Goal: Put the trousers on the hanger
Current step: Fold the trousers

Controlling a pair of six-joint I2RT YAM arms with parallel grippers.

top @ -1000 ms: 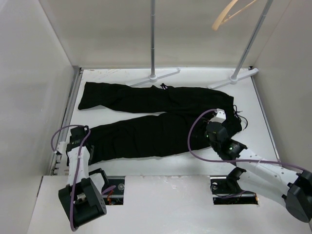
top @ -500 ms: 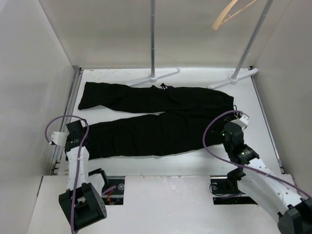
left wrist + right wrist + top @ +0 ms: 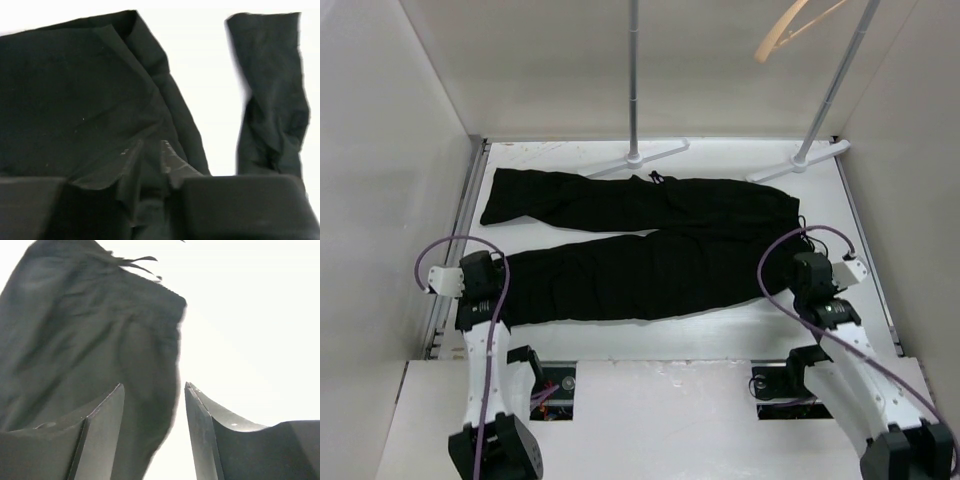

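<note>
The robot's right gripper will next grab the trousers' near waist edge [image 3: 791,287], so that it can fold the near leg over the other for the hanger [image 3: 788,28].
The black trousers [image 3: 650,240] lie flat on the white table, waist to the right and both legs to the left. The tan wooden hanger [image 3: 788,28] hangs high at the back right. My left gripper [image 3: 483,288] is at the cuff of the near leg. In the left wrist view its jaws [image 3: 149,150] are nearly closed with the black fabric [image 3: 75,90] lying loose beneath them. My right gripper [image 3: 807,270] is open at the right end of the waist. In the right wrist view [image 3: 152,390] the waist edge [image 3: 90,325] lies between its fingers, untouched.
Two white rack poles [image 3: 633,80] [image 3: 835,85] rise at the back, with their feet [image 3: 645,155] [image 3: 805,160] on the table beyond the trousers. White walls enclose the table on the left and right. The other leg's cuff [image 3: 270,90] shows in the left wrist view.
My right gripper has pulled off the waist and moved right to its edge, and the waist lies flatter. My left arm has stretched out while its gripper stayed at the near cuff.
</note>
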